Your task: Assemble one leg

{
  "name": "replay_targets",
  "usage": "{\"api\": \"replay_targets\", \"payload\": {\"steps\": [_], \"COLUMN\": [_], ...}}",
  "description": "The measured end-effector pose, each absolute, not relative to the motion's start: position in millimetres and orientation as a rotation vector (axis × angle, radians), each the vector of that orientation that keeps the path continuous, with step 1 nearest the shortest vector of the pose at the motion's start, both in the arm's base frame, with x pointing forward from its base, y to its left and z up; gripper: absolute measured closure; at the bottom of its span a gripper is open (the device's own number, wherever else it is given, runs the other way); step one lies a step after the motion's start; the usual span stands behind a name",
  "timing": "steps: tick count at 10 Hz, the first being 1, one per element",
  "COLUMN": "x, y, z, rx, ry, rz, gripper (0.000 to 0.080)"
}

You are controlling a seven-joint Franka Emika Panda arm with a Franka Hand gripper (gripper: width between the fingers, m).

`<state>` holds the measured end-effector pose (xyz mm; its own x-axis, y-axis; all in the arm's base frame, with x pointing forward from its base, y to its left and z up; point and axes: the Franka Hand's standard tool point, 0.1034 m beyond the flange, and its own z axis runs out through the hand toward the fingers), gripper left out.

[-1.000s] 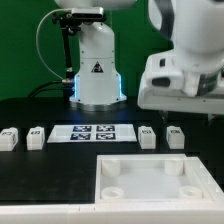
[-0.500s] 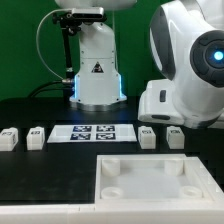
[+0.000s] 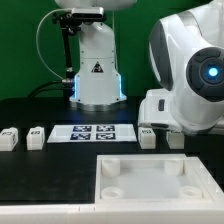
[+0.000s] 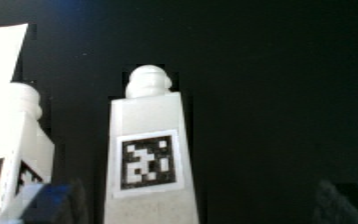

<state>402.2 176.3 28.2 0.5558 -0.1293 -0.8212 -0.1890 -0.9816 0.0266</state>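
My gripper grips the tagged leg by its plain end beyond the tag (image 4: 153, 208) next, so its round peg tip stays free for the plate's socket.
Several white legs lie in a row on the black table: two at the exterior view's left (image 3: 9, 139) (image 3: 36, 136) and two at the right, one in full sight (image 3: 147, 136) and one (image 3: 177, 139) partly covered by the arm. In the wrist view a leg (image 4: 151, 150) with a round peg tip and a black-and-white tag lies close below the camera, with another leg (image 4: 16, 135) beside it. My gripper (image 4: 194, 205) is open; its fingertips (image 4: 44, 200) show either side of the tagged leg, not touching it. In the exterior view the arm's casing hides the fingers.
The marker board (image 3: 93, 132) lies between the two pairs of legs. The large white plate (image 3: 150, 160) with round corner sockets lies at the front. The robot's base (image 3: 97, 70) stands at the back. The arm's bulky white casing (image 3: 195, 80) fills the right.
The arm has come down over the right pair of legs, and now covers part of the rightmost leg. The legs have not moved.
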Motion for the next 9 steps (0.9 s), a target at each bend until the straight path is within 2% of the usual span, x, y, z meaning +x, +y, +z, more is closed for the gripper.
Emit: {"api": "replay_targets", "payload": {"steps": [4,8,9], "x": [397.2,395.1,395.1], "y": [177.3,178.4,178.4], "z": [12.3,11.5,11.5], "rx": [-2.717,-2.718,-2.718], "ry": [0.287,0.283,0.283], "rz": [1.406,1.411,1.411], "gripper": [0.0151,0.0151,0.0279]}}
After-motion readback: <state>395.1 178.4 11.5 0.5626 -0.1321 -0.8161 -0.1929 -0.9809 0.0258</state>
